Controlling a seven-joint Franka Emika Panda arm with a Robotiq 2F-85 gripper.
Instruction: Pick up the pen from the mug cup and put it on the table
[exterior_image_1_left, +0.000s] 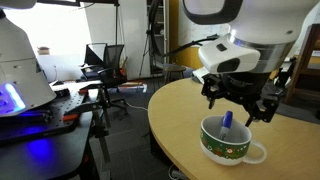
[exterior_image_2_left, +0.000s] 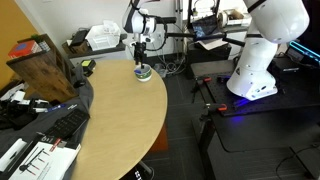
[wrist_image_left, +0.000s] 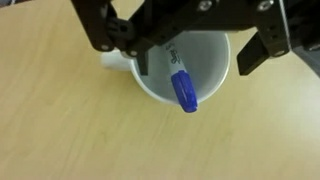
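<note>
It isn't time to close on the blue pen's top (exterior_image_1_left: 227, 119) (wrist_image_left: 184, 91) yet: my gripper needs to move down first, because a finger is above it in an exterior view.
The mug cup (exterior_image_1_left: 225, 143) stands on the light tan table (exterior_image_1_left: 180, 112) near its curved edge. It has a green patterned outside, a white inside and a white handle. The blue pen (exterior_image_1_left: 227, 121) stands slanted in it and leans on the rim. In the wrist view the pen (wrist_image_left: 183, 88) sticks out over the mug's (wrist_image_left: 208, 52) near rim. My gripper (exterior_image_1_left: 240, 100) hangs just above the mug, open and empty, with its fingers (wrist_image_left: 195, 62) spread on either side of the mug. The mug (exterior_image_2_left: 144, 72) and the gripper (exterior_image_2_left: 141, 52) also show at the table's far end.
A black workbench (exterior_image_1_left: 40, 125) with clutter and a blue light stands beside the table. An office chair (exterior_image_1_left: 108, 65) stands behind it. A wooden block (exterior_image_2_left: 45, 65), a keyboard (exterior_image_2_left: 62, 124) and papers lie along the table's (exterior_image_2_left: 110, 110) other side. A white robot base (exterior_image_2_left: 258, 60) stands on the workbench.
</note>
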